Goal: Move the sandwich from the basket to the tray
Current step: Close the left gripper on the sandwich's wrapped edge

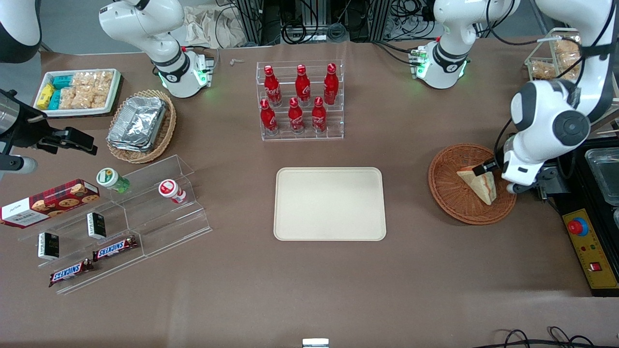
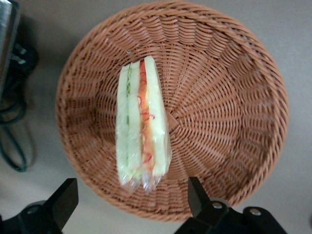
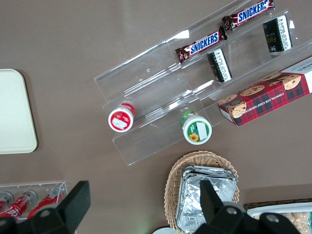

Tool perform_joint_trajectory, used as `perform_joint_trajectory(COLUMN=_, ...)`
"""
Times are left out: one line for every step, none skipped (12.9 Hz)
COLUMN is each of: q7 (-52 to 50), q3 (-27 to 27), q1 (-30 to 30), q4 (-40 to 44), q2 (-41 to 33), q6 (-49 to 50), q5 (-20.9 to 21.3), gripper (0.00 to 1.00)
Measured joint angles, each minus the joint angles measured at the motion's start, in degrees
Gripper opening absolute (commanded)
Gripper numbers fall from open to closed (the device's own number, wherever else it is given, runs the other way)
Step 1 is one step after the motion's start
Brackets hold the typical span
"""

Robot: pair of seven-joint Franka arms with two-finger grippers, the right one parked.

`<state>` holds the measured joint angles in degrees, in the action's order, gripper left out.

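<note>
Next, my left gripper will pick up the sandwich by its gathered wrapper end (image 2: 143, 182) to place it from the basket onto the tray.
A wrapped triangular sandwich (image 1: 479, 182) of pale bread with red-orange and green filling lies in the round reddish-brown wicker basket (image 1: 449, 193) toward the working arm's end of the table. My left gripper (image 1: 491, 169) hovers above the basket's edge, over the sandwich. In the left wrist view the sandwich (image 2: 142, 124) lies on edge inside the basket (image 2: 229, 117), and the gripper (image 2: 131, 200) is open, its two dark fingers (image 2: 66, 197) spread wide with nothing between them. The cream-beige tray (image 1: 330, 203) rests empty at the table's middle.
A clear rack of red bottles (image 1: 300, 100) stands farther from the front camera than the tray. Toward the parked arm's end are a tan basket with foil trays (image 1: 141, 124), a white snack tray (image 1: 77, 92) and acrylic steps (image 1: 121, 217) with snacks. A control box (image 1: 590, 251) sits beside the basket.
</note>
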<state>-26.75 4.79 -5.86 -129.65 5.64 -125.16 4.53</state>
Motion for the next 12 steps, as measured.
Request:
perform_joint_trajectory(q7=-1.4, q3=0.0, q1=0.0, q4=0.0, q2=1.4, q6=-0.8, q5=0.0, gripper=1.00)
perform_joint_trajectory(q7=-2.3, q3=0.0, q1=0.0, q4=0.0, q2=2.4, q6=-1.2, q5=0.0, gripper=1.00)
perform_joint_trajectory(q7=-2.9, q3=0.0, q1=0.0, q4=0.0, q2=3.0, q6=-1.3, q5=0.0, gripper=1.00)
perform_joint_trajectory(q7=-3.5, q3=0.0, q1=0.0, q4=0.0, q2=3.3, q6=-1.3, q5=0.0, gripper=0.98)
perform_joint_trajectory(q7=-4.3, q3=0.0, q1=0.0, q4=0.0, q2=3.4, q6=-1.5, q5=0.0, gripper=0.93)
perform_joint_trajectory(q7=-5.2, q3=0.0, q1=0.0, q4=0.0, q2=3.7, q6=-2.0, q5=0.0, gripper=0.84)
perform_joint_trajectory(q7=-6.2, q3=0.0, q1=0.0, q4=0.0, q2=4.1, q6=-2.5, q5=0.0, gripper=0.77)
perform_joint_trajectory(q7=-7.1, q3=0.1, q1=0.1, q4=0.0, q2=4.5, q6=-2.9, q5=0.0, gripper=0.70)
perform_joint_trajectory(q7=-7.7, q3=0.1, q1=0.1, q4=0.0, q2=4.8, q6=-3.2, q5=0.0, gripper=0.60)
perform_joint_trajectory(q7=-8.0, q3=0.1, q1=0.2, q4=0.0, q2=4.9, q6=-3.3, q5=0.0, gripper=0.50)
perform_joint_trajectory(q7=-8.3, q3=0.1, q1=0.2, q4=0.0, q2=5.0, q6=-3.4, q5=0.0, gripper=0.40)
perform_joint_trajectory(q7=-8.6, q3=0.1, q1=0.2, q4=0.0, q2=5.0, q6=-3.4, q5=0.0, gripper=0.30)
